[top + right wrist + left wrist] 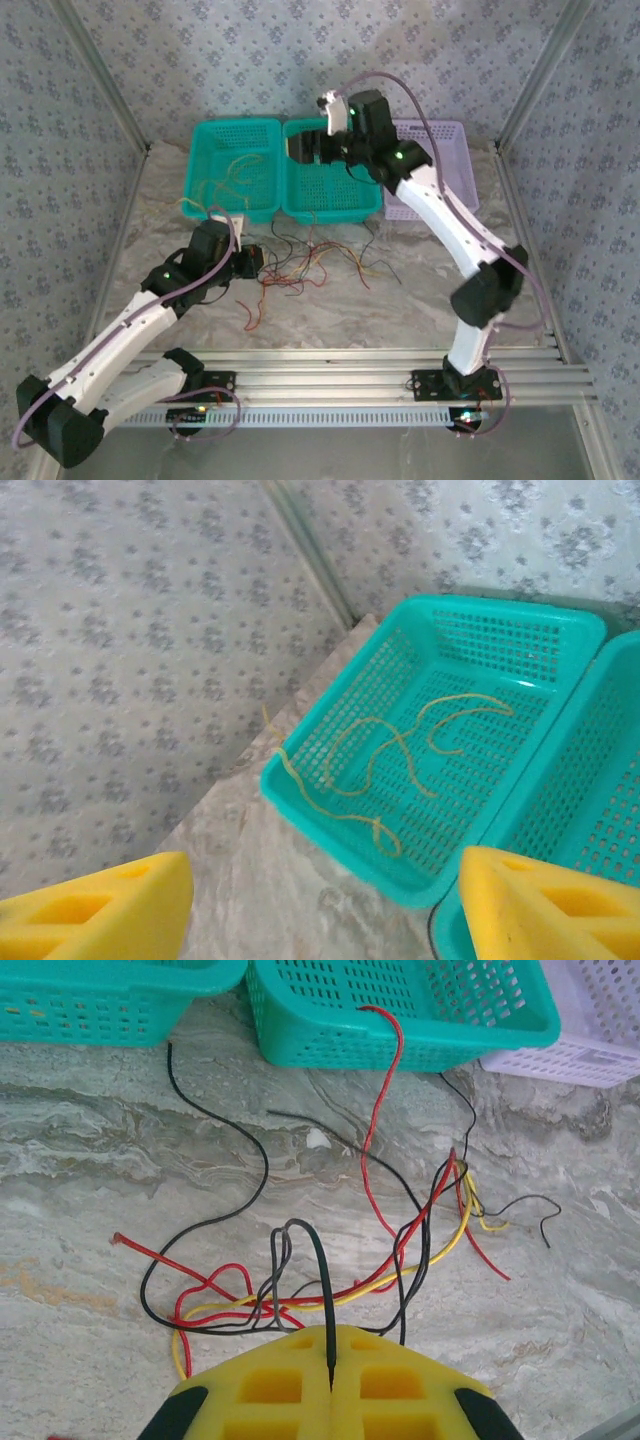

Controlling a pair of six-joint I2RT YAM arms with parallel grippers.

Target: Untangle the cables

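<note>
My right gripper takes hold of the yellow cable at the tangle's end (469, 1198) opposite my left gripper next, to untangle the black cable (320, 1260).
The cables lie in a loose tangle (300, 265) of red, black and yellow wire on the marble table in front of the baskets. My left gripper (250, 262) sits at the tangle's left end; its yellow fingers (270, 1380) are pressed together, shut on a black cable (320, 1260) that loops up from the seam. A red cable (385, 1030) hangs over the middle basket's front wall. Yellow cables (400, 750) lie inside the left teal basket, one trailing over its corner. My right gripper (320, 145) hovers high over the middle basket, open (325, 910), nothing between its fingers.
Three baskets stand in a row at the back: left teal (205, 130), middle teal (330, 208) and lilac (450, 130). Patterned walls and metal posts close in the table. An aluminium rail (350, 365) runs along the near edge.
</note>
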